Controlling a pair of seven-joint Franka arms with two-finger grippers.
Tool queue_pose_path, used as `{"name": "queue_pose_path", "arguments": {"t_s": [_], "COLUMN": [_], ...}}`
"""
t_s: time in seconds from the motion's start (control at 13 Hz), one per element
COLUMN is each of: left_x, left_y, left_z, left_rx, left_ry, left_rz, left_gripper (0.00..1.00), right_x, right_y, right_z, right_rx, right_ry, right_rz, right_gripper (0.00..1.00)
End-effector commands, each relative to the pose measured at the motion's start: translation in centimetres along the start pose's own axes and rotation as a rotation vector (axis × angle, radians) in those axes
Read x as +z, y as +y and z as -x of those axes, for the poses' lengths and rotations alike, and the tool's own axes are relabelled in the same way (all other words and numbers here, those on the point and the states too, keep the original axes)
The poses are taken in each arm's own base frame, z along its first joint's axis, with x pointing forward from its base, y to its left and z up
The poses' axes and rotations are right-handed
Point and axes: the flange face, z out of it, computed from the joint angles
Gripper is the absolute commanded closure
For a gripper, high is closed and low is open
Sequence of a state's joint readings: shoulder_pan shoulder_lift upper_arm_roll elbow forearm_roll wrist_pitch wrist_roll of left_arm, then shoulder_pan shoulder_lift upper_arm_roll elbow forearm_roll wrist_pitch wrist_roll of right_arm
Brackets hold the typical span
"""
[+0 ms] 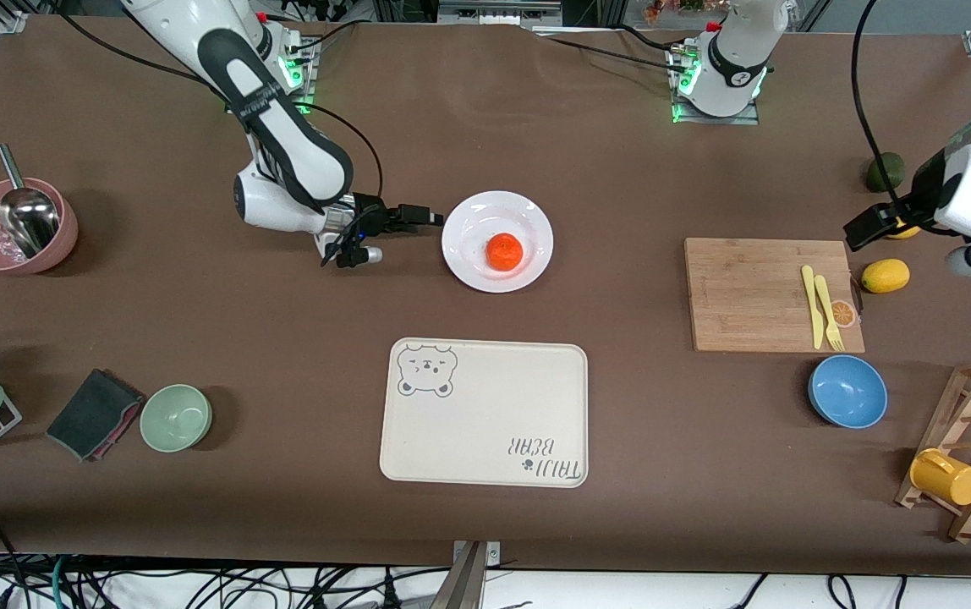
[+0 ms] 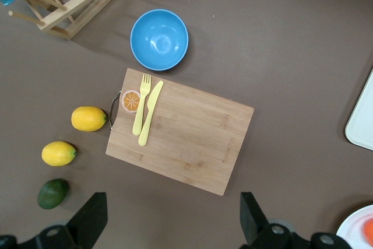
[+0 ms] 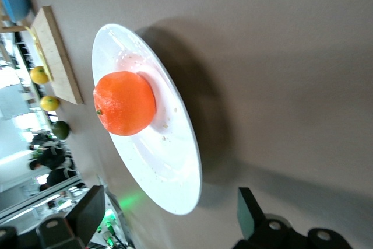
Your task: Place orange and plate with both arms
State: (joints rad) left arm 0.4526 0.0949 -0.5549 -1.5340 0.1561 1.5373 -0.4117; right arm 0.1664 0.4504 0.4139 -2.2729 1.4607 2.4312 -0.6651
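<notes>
The right gripper takes hold of the white plate by its rim (image 1: 446, 242) next, to bring the orange to the cream tray (image 1: 485, 412).
The orange (image 1: 504, 251) lies on the white plate (image 1: 477, 228) near the table's middle, farther from the front camera than the cream tray. My right gripper (image 1: 433, 218) is low and level at the plate's rim on the right arm's side, open, holding nothing. In the right wrist view the rim of the plate (image 3: 169, 161) sits just ahead of the gap between the fingers, with the orange (image 3: 124, 103) past it. My left gripper (image 1: 870, 227) hangs open and empty over bare table by the cutting board's corner and the lemons. Its own view (image 2: 173, 217) shows brown table between the fingers.
A cream bear-print tray (image 1: 485, 414) lies nearer the front camera than the plate. A cutting board (image 1: 756, 292) with a yellow fork and knife, a blue bowl (image 1: 847, 391), two lemons (image 2: 88, 118), an avocado (image 1: 885, 172) and a wooden rack sit toward the left arm's end. Green bowl (image 1: 175, 417) and pink bowl (image 1: 16, 227) sit toward the right arm's end.
</notes>
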Motion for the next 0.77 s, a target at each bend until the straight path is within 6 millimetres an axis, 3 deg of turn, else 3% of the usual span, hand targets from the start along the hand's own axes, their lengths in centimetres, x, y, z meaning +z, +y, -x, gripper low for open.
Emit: {"name": "queue_pose_path", "arguments": {"t_s": [0.0,0.15,0.38,0.54,0.69], "left_x": [-0.9,-1.4,-2.4,-2.6,-2.6], "left_y": [-1.6,-3.2,-2.9,-3.0,-4.5], "left_z": [0.0,-0.3,0.4,0.9,0.9], "left_rx": [0.031,0.024,0.022,0.017,0.062], "left_ry": [-0.018,-0.025,-0.023,-0.031,-0.038], "left_rz": [0.009,0.02,0.064,0.044,0.067], "left_gripper": [0.0,0.0,0.0,0.0,0.0], "right_x": [2.3,3.9,5.0,4.9,4.8], "right_y": [0.3,0.1,-0.5,-0.7,-0.5], "right_z": [-0.3,-0.7,-1.2,-1.4,-1.5], "right_rx": [-0.008,-0.01,-0.018,-0.042,-0.113], "right_ry": [0.028,0.032,0.039,0.038,0.047], "right_rz": [-0.015,0.0,-0.002,0.0,0.013], "right_gripper": [0.0,0.0,0.05,0.21,0.54]}}
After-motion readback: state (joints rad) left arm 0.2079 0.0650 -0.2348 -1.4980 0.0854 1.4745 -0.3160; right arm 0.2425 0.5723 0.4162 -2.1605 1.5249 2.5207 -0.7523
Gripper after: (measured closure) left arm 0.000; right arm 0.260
